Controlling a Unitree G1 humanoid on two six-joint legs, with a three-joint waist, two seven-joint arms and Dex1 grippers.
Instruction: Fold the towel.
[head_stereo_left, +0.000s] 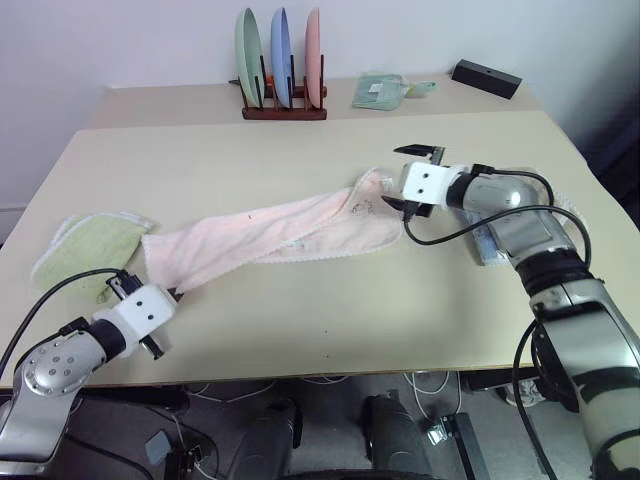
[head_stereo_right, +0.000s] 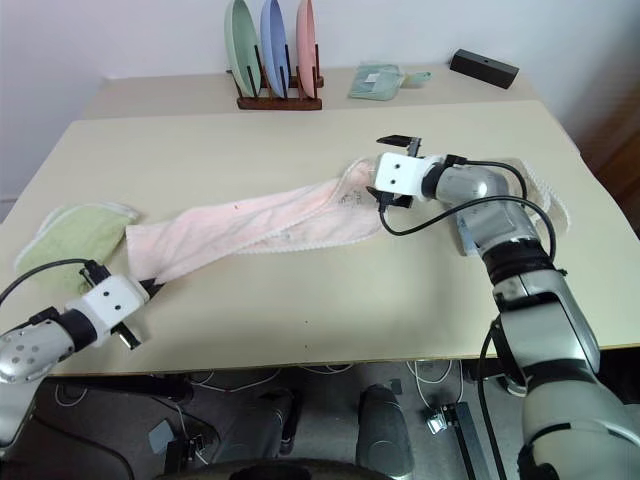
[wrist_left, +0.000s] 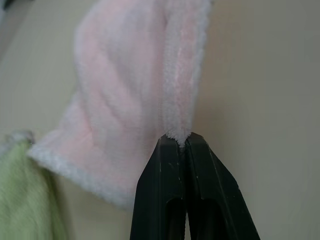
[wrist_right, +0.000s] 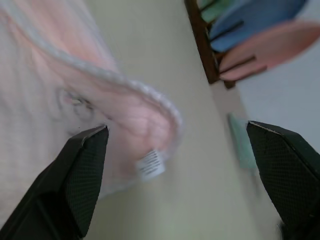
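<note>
The towel's far end curls up at its white edge (head_stereo_left: 376, 172). So my right gripper should next pinch the towel by that white edge (head_stereo_left: 385, 172).
The pale pink towel (head_stereo_left: 270, 235) lies stretched out slantwise across the middle of the table, with a white scalloped edge along it. My left gripper (head_stereo_left: 172, 294) is at its near left end, shut on the towel's corner (wrist_left: 177, 136). My right gripper (head_stereo_left: 409, 180) hovers at the far right end of the towel, its fingers wide open, one over the towel and one over the bare table beyond its end. In the right wrist view the towel's curled end (wrist_right: 150, 120) and its small white tag (wrist_right: 150, 164) lie between the open fingers (wrist_right: 82, 170), untouched.
A light green folded towel (head_stereo_left: 90, 245) lies by the left edge, close to my left gripper. At the back stand a wooden rack with three plates (head_stereo_left: 283, 75), a green dustpan (head_stereo_left: 378, 90) and a black box (head_stereo_left: 485, 77). A pale scalloped cloth (head_stereo_right: 535, 180) lies under my right arm.
</note>
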